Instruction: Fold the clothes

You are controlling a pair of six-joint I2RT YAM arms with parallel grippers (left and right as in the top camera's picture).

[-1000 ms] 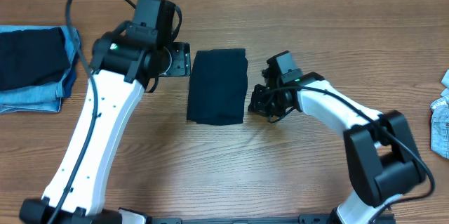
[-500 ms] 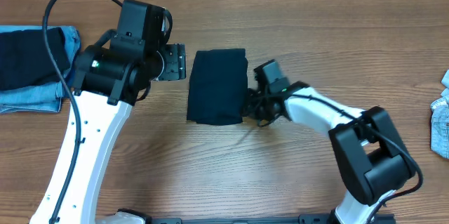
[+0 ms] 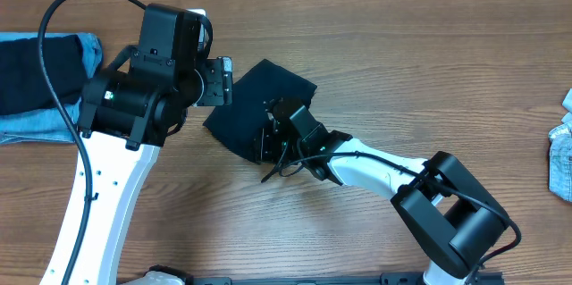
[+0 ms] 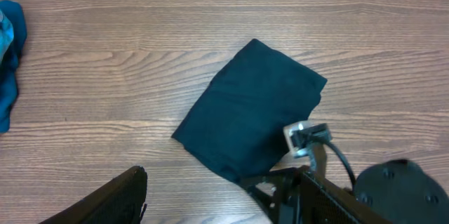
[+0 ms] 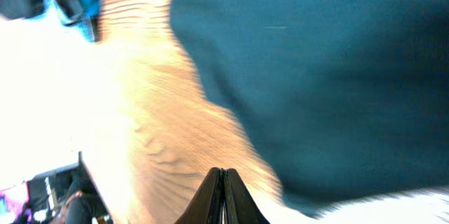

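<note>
My right gripper will leave the shirt lying if I lift it now: its shut fingers meet over bare wood, and the navy cloth (image 3: 253,106) (image 5: 323,69) is just beyond them.
The folded navy shirt (image 3: 253,109) lies on the wooden table, turned into a diamond shape. My right gripper (image 3: 268,139) is shut and empty, pressed against the shirt's right lower edge. In the right wrist view its tips (image 5: 223,173) meet over bare wood, with the navy cloth (image 5: 323,69) just beyond. My left gripper (image 3: 220,81) hovers open at the shirt's upper left corner, holding nothing. The left wrist view looks down on the shirt (image 4: 249,115), which lies ahead of the wide-apart fingers (image 4: 112,199).
A stack of navy and light blue denim clothes (image 3: 40,84) lies at the table's left edge, and its blue edge shows in the left wrist view (image 4: 8,55). Another light denim piece (image 3: 561,146) lies at the right edge.
The right gripper slid left along the table and pushed the folded shirt, which shifted left and rotated from upright to diagonal. The left arm drew back slightly to the left.
</note>
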